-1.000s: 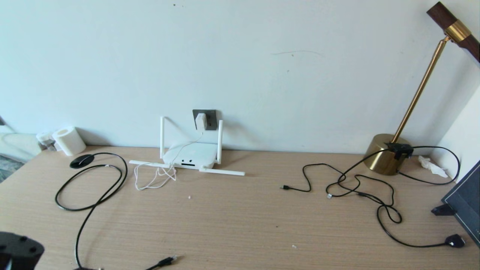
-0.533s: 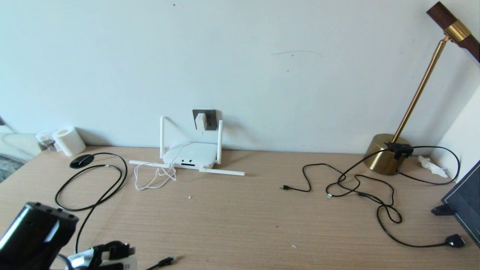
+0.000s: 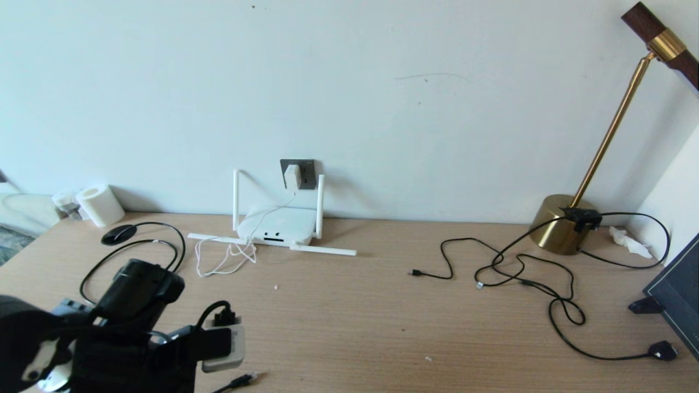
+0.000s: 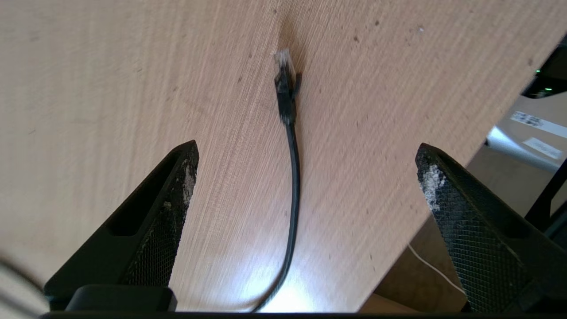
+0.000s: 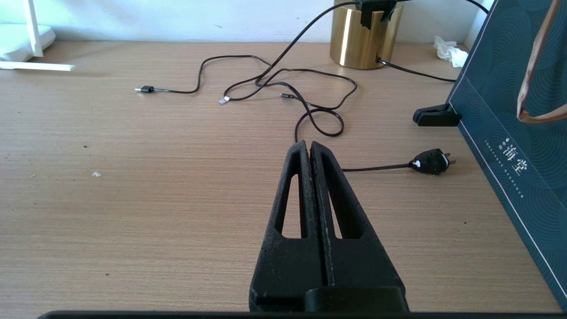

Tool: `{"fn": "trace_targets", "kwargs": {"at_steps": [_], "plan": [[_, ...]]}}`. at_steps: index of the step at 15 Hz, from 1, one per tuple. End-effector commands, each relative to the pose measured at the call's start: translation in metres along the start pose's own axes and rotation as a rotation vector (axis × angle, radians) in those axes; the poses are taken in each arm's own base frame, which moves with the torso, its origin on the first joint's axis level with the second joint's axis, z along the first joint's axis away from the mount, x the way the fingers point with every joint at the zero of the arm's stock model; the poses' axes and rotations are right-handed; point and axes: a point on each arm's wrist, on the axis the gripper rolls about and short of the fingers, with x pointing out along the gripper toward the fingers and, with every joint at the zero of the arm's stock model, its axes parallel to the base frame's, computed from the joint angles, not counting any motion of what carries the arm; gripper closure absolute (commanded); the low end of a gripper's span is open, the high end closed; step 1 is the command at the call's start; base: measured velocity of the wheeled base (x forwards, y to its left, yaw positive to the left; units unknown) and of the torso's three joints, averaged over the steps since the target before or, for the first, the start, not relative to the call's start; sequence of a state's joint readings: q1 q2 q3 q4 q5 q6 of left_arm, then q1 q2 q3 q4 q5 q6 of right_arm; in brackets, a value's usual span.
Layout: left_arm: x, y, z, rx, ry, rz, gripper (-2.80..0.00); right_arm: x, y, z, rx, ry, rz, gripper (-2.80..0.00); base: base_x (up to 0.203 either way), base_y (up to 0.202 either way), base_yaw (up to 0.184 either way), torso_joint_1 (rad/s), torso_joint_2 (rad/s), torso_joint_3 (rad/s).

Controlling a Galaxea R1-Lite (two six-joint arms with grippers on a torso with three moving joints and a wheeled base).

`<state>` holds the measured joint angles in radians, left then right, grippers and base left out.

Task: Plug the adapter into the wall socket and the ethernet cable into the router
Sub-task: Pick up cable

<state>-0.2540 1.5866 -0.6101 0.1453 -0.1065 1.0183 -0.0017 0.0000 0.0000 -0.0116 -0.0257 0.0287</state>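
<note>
My left gripper grabs the black plug boot (image 4: 286, 109) next, which leaves the ethernet cable's clear tip (image 4: 283, 58) free to enter the router.
The white adapter (image 3: 292, 177) sits in the dark grey wall socket (image 3: 307, 174), and its thin white cord hangs down to the router (image 3: 277, 225) below. The black ethernet cable (image 3: 136, 262) loops on the table's left. Its clear-tipped plug end (image 4: 285, 84) lies near the front edge, also visible in the head view as the ethernet plug (image 3: 243, 378). My left gripper (image 4: 306, 148) hovers open above that plug with the cable running between its fingers, untouched. The left arm (image 3: 136, 322) fills the lower left of the head view. My right gripper (image 5: 308, 144) is shut and empty, low over the table's right half.
A brass lamp base (image 3: 562, 225) stands at the back right with thin black cables (image 3: 519, 273) and a black mains plug (image 3: 662, 350) spread before it. A dark blue bag (image 3: 680, 295) stands at the right edge. A paper roll (image 3: 100, 204) stands at the back left.
My left arm has come forward from the lower left corner and moved down over the table, close to the ethernet plug. The right gripper and all the objects stay put.
</note>
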Motion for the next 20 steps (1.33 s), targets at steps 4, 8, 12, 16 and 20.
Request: {"fn": "trace_targets", "kwargs": {"at_steps": [4,8,12,16,20], "plan": [[0.034,0.006,-0.001,0.009,0.057,-0.115,-2.8,0.0,0.0,0.0,0.0,-0.001,0.0,0.0,0.0,0.0,0.0,0.0,0.0,0.0],[0.039,0.004,-0.003,0.01,0.07,-0.137,-2.8,0.0,0.0,0.0,0.0,-0.001,0.0,0.0,0.0,0.0,0.0,0.0,0.0,0.0],[0.045,0.005,-0.004,0.004,0.077,-0.155,-2.8,0.0,0.0,0.0,0.0,-0.001,0.0,0.0,0.0,0.0,0.0,0.0,0.0,0.0],[0.054,0.007,-0.005,0.001,0.085,-0.168,-2.8,0.0,0.0,0.0,0.0,-0.001,0.0,0.0,0.0,0.0,0.0,0.0,0.0,0.0],[0.06,0.011,-0.006,-0.007,0.092,-0.174,-2.8,0.0,0.0,0.0,0.0,-0.001,0.0,0.0,0.0,0.0,0.0,0.0,0.0,0.0]]}}
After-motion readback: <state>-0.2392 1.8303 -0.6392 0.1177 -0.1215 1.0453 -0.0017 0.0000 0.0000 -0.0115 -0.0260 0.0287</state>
